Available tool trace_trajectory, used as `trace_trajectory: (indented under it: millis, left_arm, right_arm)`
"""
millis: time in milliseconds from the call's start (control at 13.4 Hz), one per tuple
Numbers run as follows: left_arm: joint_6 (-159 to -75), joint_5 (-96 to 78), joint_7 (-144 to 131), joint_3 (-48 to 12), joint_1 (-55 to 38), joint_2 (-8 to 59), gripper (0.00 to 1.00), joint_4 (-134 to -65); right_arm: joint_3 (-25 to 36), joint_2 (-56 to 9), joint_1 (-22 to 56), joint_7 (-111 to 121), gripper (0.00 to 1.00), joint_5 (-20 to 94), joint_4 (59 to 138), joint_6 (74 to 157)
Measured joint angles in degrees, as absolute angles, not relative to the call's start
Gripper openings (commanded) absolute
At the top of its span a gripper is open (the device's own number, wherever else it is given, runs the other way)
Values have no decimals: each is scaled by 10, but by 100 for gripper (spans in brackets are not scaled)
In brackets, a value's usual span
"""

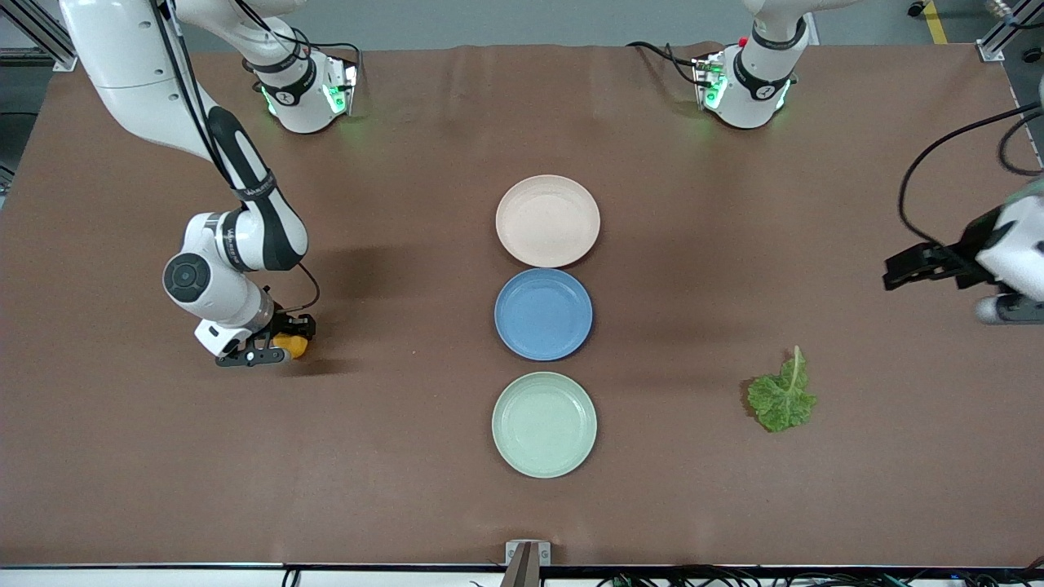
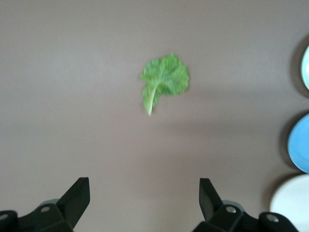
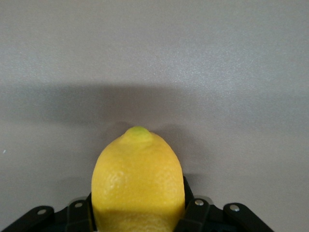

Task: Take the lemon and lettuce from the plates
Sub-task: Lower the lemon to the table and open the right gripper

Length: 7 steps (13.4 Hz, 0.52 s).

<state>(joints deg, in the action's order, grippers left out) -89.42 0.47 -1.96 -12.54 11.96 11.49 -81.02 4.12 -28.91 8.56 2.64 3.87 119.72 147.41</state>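
Note:
The lemon's lower side (image 1: 293, 346) (image 3: 138, 179) is on the brown table with the lemon's shadow close around it, so it is time for my right gripper to open.
The lemon (image 1: 292, 345) is held in my right gripper (image 1: 273, 346), low over the brown table toward the right arm's end; in the right wrist view the lemon (image 3: 138, 181) fills the space between the shut fingers. The lettuce (image 1: 782, 395) lies flat on the table toward the left arm's end, off the plates, and shows in the left wrist view (image 2: 164, 79). My left gripper (image 1: 913, 267) is open and empty, up in the air over the table near the lettuce. The beige-pink plate (image 1: 547, 220) and the mint green plate (image 1: 544, 424) are both empty.
A blue plate (image 1: 543, 314) sits between the two other plates in a row down the table's middle. The plates' edges show in the left wrist view (image 2: 301, 145). Both arm bases stand at the table's top edge.

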Motion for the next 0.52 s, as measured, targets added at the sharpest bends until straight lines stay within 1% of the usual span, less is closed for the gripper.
trace_trajectory:
  millis: [75, 149, 224, 373, 522]
  left_arm:
    - [-886, 2, -20, -127, 122, 105, 100, -810]
    - [-879, 2, -30, -136, 119, 93, 100, -811]
    - [-874, 2, -48, -149, 114, 77, 100, -818]
    - [-872, 14, -67, -160, 101, 45, 100, -844]
    - [-871, 16, -67, -147, 91, 23, 100, -871]
  right_arm:
    - [41, -289, 85, 26, 27, 39, 1197, 1473]
    - [41, -289, 85, 26, 85, 39, 1197, 1472]
    - [41, -289, 85, 26, 100, 39, 1197, 1471]
    - [41, -289, 83, 26, 100, 39, 1195, 1470]
    - [42, -287, 80, 26, 100, 39, 1174, 1452]
